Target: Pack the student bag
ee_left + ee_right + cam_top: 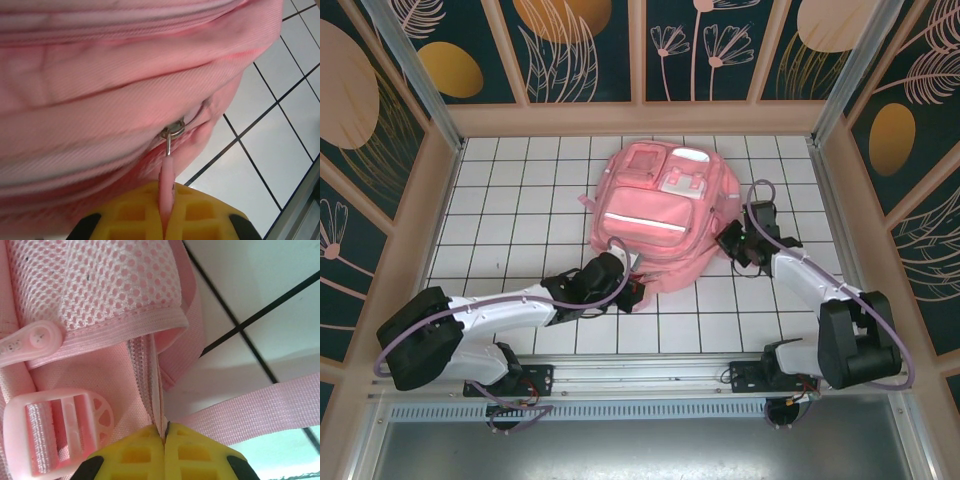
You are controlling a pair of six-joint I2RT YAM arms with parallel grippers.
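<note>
The bag (655, 215) is crooked, its near seam bunched. My right gripper must keep holding the zipper edge, which would end short if released now, and should first move it about 8 cm outward and about 1 cm down.
The student bag (655, 215), a big pink backpack with silvery strips and front pockets, lies flat mid-table. My left gripper (632, 290) is at its near edge, shut on the pink zipper pull (166, 185), which hangs from a metal slider (173, 130) on the bag's seam (125, 90). My right gripper (730, 240) is at the bag's right side, shut on the bag's zipper edge (156, 400), a fold of fabric beside the zipper teeth. A mesh side pocket (100, 285) and a pink strap buckle (60, 425) sit just beyond those fingers.
White tiled table (760, 310) with black grid lines, walled by wooden panels at the back and sides. A loose pink strap (260, 410) crosses the tiles under the right gripper. A metal rail (650, 375) runs along the near edge.
</note>
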